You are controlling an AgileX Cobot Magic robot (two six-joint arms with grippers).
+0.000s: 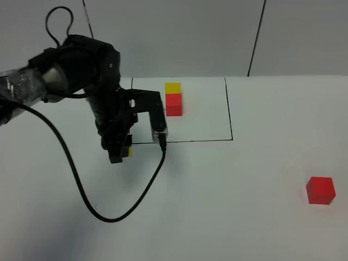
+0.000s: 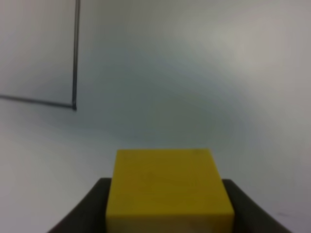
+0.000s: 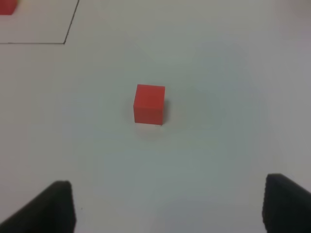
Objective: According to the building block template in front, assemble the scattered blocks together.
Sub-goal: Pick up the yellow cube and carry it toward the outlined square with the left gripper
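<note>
I should keep the yellow cube [image 1: 129, 151] [image 2: 170, 187] in my left gripper, move it about 9 cm to the right and lower it about 7 cm until it sits in front of the template, and only then let go. The cube is still by the rectangle's corner.
The building block template [image 1: 173, 98], a yellow cube joined to a red one, sits at the back inside a black-line rectangle [image 1: 230, 117]. My left gripper [image 1: 122, 154] is shut on the scattered yellow cube [image 1: 129, 151] just outside the rectangle's front left corner. In the left wrist view the yellow cube [image 2: 170, 187] fills the gap of the left gripper [image 2: 164, 187]. The scattered red cube [image 1: 320, 190] lies alone at the front right. My right gripper [image 3: 170, 208] is open, short of the red cube [image 3: 149, 103]. The right arm is outside the exterior view.
A black cable [image 1: 81, 190] loops from the left arm over the white table toward the front. The rectangle's corner line [image 2: 74, 103] shows beyond the held cube. A corner of the template's red cube [image 3: 7, 6] shows at the edge of the right wrist view.
</note>
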